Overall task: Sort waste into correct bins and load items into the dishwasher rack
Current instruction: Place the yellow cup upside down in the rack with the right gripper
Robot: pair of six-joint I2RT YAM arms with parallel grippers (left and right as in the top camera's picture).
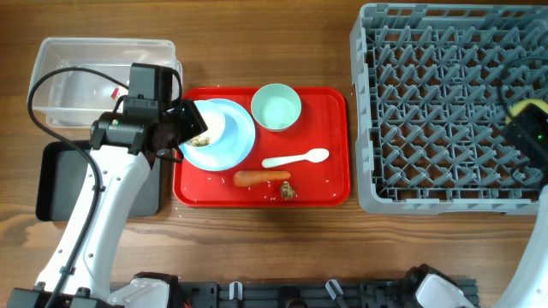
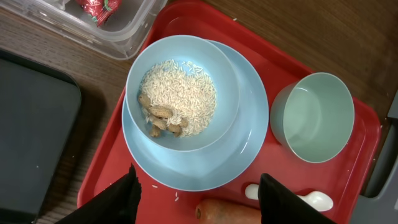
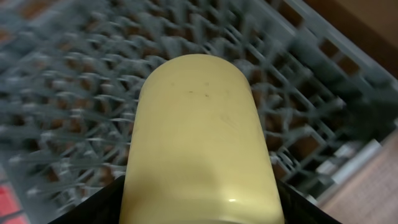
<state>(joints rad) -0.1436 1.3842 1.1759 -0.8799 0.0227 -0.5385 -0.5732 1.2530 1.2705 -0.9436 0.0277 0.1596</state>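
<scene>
The yellow cup [image 3: 199, 137] hangs well above the dishwasher rack's wires and would fall onto them if released now, so my right gripper lowers it next before opening.
On the red tray, a pale blue bowl [image 2: 180, 93] holding rice crumbs and brown scraps [image 2: 163, 118] sits on the light-blue plate [image 2: 249, 137]. My left gripper [image 2: 198, 180] hovers open over the left side of the bowl and plate, touching nothing. Beside it are the mint-green bowl [image 1: 276, 107], white spoon [image 1: 295, 158], carrot [image 1: 261, 178] and more brown scraps [image 1: 288, 192]. A red-and-white wrapper [image 2: 99, 7] lies in the clear tub [image 1: 103, 77]. The black tray [image 1: 60, 180] is at the left. My right gripper [image 3: 199, 199] is shut on the yellow cup [image 3: 199, 137] over the dishwasher rack [image 1: 445, 103].
The red tray [image 1: 334, 184] lies between the two bins and the rack. My left arm crosses over the black tray and hides part of it. Bare wooden table runs along the front edge.
</scene>
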